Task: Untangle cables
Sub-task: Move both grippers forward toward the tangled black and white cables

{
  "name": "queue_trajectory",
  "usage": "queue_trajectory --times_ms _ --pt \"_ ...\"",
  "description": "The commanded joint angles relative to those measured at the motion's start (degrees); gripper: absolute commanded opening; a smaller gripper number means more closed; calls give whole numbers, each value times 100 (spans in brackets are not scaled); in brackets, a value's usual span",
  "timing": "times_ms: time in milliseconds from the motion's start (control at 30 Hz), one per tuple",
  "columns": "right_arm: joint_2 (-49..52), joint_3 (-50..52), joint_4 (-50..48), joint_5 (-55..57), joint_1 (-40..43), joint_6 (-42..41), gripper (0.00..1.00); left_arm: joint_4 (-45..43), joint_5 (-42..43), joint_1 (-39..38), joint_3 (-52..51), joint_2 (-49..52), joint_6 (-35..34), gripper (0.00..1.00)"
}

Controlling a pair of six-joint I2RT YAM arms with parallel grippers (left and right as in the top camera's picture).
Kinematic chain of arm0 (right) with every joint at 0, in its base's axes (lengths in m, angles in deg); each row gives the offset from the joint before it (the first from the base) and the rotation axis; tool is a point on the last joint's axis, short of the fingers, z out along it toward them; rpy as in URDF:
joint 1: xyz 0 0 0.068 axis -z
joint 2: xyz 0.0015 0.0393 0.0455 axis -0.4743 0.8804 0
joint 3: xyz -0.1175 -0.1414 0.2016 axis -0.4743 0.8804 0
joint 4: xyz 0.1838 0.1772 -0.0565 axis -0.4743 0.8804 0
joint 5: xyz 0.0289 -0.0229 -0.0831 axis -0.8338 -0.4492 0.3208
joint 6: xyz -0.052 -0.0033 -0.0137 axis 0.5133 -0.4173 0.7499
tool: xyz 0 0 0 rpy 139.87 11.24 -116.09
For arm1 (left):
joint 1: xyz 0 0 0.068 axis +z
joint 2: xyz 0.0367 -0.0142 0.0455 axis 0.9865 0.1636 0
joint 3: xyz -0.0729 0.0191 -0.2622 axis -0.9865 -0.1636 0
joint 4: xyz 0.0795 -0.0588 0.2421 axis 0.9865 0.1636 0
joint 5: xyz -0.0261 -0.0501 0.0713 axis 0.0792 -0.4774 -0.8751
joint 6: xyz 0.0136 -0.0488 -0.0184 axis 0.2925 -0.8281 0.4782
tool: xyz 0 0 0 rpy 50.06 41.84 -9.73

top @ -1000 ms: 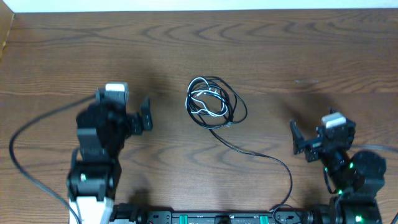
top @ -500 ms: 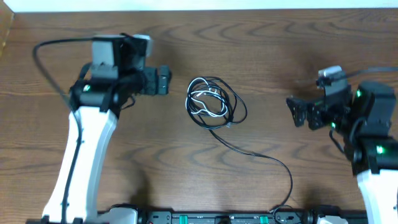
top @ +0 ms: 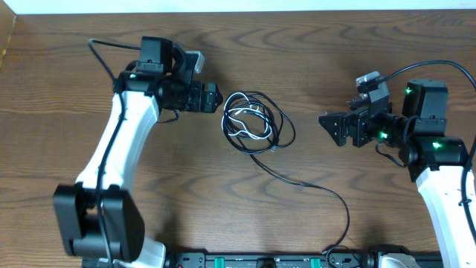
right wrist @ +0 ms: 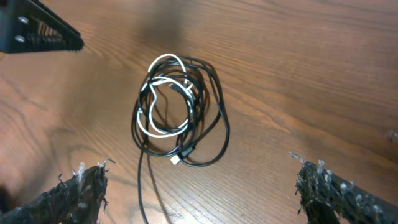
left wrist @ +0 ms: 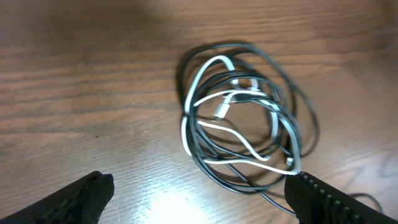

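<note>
My left gripper grabs the coil's nearest rim next, black and white strands together, so that my right gripper gets to untangle the white cable.
A tangled coil of thin black cables and one white cable (top: 254,121) lies on the wooden table at the middle. It also shows in the left wrist view (left wrist: 245,127) and the right wrist view (right wrist: 177,112). One black cable tail (top: 312,186) runs from the coil toward the front edge. My left gripper (top: 213,97) is open and empty just left of the coil. My right gripper (top: 331,126) is open and empty, some way right of the coil. Neither touches a cable.
The wooden table (top: 297,45) stretches behind and beside the coil. A thick black arm cable (top: 100,52) loops off the left arm. A black rail (top: 260,260) lies along the front edge.
Both arms have moved forward from near the front edge and swung in toward the coil. The left gripper now sits right beside it. The coil has not moved.
</note>
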Motion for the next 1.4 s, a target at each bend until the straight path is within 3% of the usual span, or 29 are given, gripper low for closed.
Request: queue_trajectory --times_ms 0,200,400,567,1367 --pt "28 -94 4 562 -232 -256 94 -105 -282 -179 107 407 -223 91" --pt "28 -94 -28 1049 -527 -422 90 -505 -664 -551 107 927 -584 89" --pt "57 -94 -46 1071 -538 -507 85 -800 -684 -629 107 1488 -885 72" --pt "179 -90 -83 1073 -538 -505 84 -841 -682 -713 107 1825 -885 70" --pt "490 -90 -262 1069 -538 -568 81 -1521 -1910 -1150 -37 1976 -1491 31"
